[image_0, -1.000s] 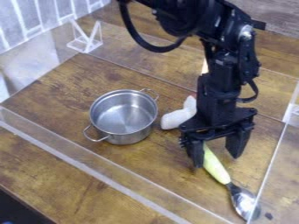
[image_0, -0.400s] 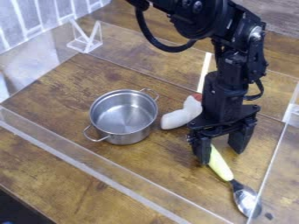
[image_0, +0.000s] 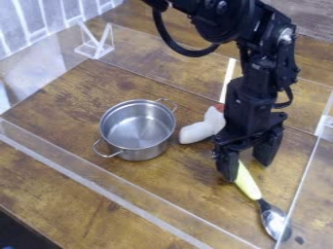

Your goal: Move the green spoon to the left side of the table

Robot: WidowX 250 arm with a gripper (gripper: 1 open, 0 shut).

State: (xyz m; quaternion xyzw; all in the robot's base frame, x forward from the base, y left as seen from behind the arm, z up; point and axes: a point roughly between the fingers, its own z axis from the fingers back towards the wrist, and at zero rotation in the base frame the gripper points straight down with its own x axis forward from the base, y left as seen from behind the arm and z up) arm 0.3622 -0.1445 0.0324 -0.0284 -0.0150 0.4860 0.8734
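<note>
My gripper is to take hold of the spoon by its yellow-green handle (image_0: 244, 181) next, so that it can move the green spoon across the table.
The green spoon (image_0: 247, 184) lies on the wooden table (image_0: 78, 102) at the right, its yellow-green handle pointing up-left and its shiny metal bowl (image_0: 272, 226) near the front right corner. My black gripper (image_0: 246, 165) points straight down over the upper end of the handle. Its fingers (image_0: 224, 165) stand open, one on each side of the handle, low near the tabletop. Nothing is gripped. The handle's top end is partly hidden behind the fingers.
A steel pot (image_0: 135, 130) with two side handles stands mid-table, left of the gripper. A white-stemmed toy mushroom (image_0: 201, 128) lies between the pot and my gripper. Clear acrylic walls (image_0: 303, 185) border the table. A clear stand (image_0: 93, 42) sits at the back left.
The gripper has rolled about its vertical axis, so its fingers now line up differently across the spoon handle. Its position has barely shifted. The spoon's handle has moved slightly to the right.
</note>
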